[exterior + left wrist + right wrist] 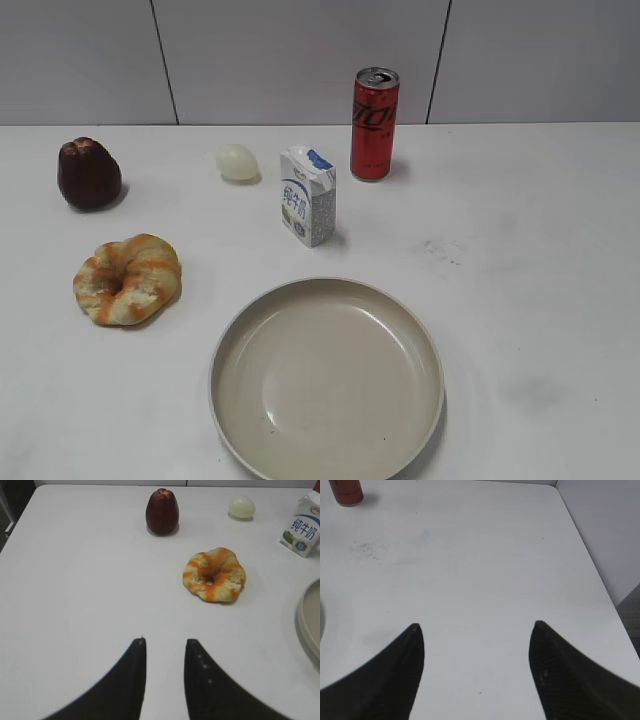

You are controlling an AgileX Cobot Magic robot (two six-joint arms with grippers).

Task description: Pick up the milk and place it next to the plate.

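Note:
My right gripper grabs the milk carton's blue-printed top (309, 164) next, to set it beside the plate.
The milk (308, 195), a small white carton with a blue top and blue characters, stands upright on the white table behind the plate (232, 350). It also shows in the left wrist view (303, 525) at the far right, with the plate's rim (306, 615) below it. My left gripper (165, 641) is open and empty over bare table, well left of the milk. My right gripper (477, 626) is wide open and empty over bare table at the right. Neither gripper shows in the exterior view.
A red can (374, 123) stands right behind the milk and shows in the right wrist view (346, 491). An orange-striped ring bread (127, 279), a dark red fruit (88, 174) and a pale egg (237, 162) lie left. The table's right edge (585, 545) is near.

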